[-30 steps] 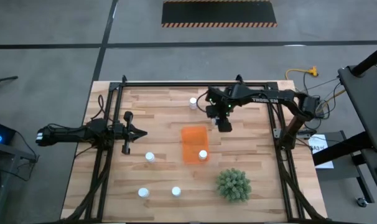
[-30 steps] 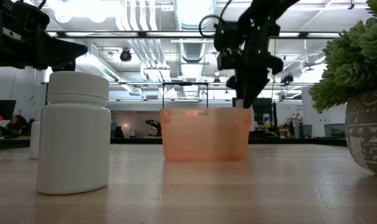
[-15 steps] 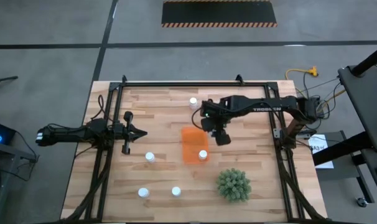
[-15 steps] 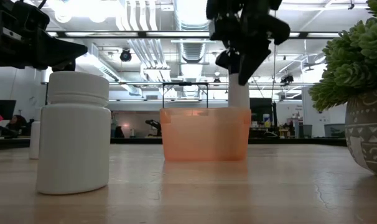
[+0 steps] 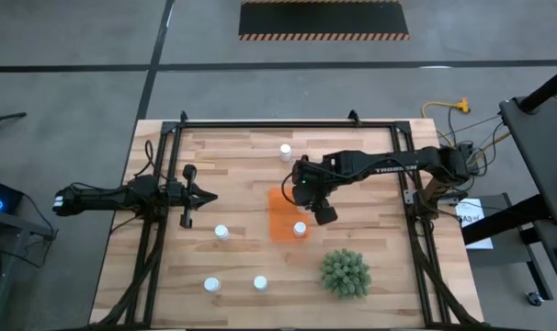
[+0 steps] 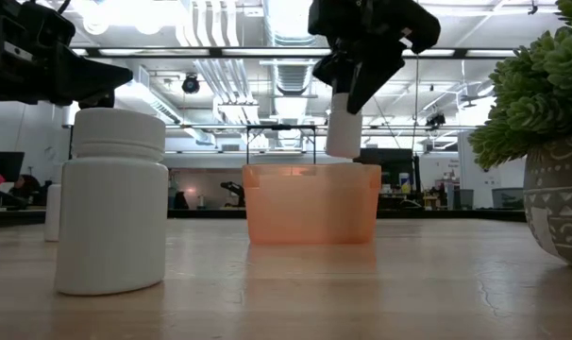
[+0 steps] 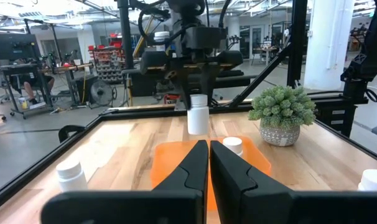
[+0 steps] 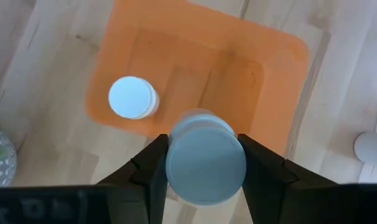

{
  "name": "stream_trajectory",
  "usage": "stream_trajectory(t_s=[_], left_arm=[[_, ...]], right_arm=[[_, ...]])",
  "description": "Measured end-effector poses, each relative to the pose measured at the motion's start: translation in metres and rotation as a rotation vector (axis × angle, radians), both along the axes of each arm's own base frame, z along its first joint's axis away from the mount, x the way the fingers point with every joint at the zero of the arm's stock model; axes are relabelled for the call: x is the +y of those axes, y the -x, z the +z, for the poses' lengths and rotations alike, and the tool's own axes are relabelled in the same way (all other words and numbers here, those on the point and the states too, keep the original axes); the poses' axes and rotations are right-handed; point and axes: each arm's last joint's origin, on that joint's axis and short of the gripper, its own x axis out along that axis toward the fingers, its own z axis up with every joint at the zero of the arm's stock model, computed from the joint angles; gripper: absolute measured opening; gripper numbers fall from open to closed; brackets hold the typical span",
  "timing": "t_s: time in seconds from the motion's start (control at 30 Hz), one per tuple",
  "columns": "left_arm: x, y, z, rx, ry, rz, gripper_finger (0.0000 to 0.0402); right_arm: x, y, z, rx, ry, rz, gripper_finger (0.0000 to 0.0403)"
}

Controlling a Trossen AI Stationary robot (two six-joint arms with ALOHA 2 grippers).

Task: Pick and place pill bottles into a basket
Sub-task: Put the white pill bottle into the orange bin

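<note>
The bottle in my right gripper hangs high above the bottom of the orange basket, so I should lower it farther in before I let it go.
My right gripper (image 5: 302, 190) is shut on a white pill bottle (image 6: 344, 132) and hangs over the far part of the orange basket (image 5: 284, 215). One bottle (image 5: 300, 228) stands in the basket's near right corner. It also shows in the right wrist view (image 8: 132, 98). Loose bottles (image 5: 221, 232) stand on the table at the far middle (image 5: 285, 151), left of the basket and near the front edge (image 5: 211, 285) (image 5: 259, 282). My left gripper (image 5: 210, 195) is shut and empty at the table's left. My right gripper pinches the bottle just under its cap (image 8: 205, 165) between its two fingers (image 8: 152, 168), one on each side. The fingers point down from above. The bottle hangs upright below them, lifted clear above the basket's rim (image 6: 311, 170).
A round green spiky plant in a pot (image 5: 344, 273) stands to the near right of the basket. A dark metal frame (image 5: 159, 230) runs along the table's edges. Bare wood lies between the basket and the left gripper.
My right gripper has carried the bottle from the far right side of the basket toward the table's left and near edge. It now stands over the basket. The bottle has stayed upright and has risen clear of the basket's rim.
</note>
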Motion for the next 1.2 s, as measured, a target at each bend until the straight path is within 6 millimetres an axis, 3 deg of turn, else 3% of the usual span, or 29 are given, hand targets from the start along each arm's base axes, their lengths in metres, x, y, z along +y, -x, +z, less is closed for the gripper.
stream_trajectory(t_s=[0.27, 0.63, 1.2], left_arm=[[0.000, 0.000, 0.000, 0.000, 0.000, 0.000, 0.0000], [0.000, 0.000, 0.000, 0.000, 0.000, 0.000, 0.0000], [0.000, 0.000, 0.000, 0.000, 0.000, 0.000, 0.0000]], right_arm=[[-0.001, -0.012, -0.018, 0.018, 0.011, 0.030, 0.0145], [0.000, -0.018, -0.022, -0.007, 0.006, 0.041, 0.0145], [-0.001, -0.036, -0.069, 0.108, 0.002, 0.057, 0.0145]])
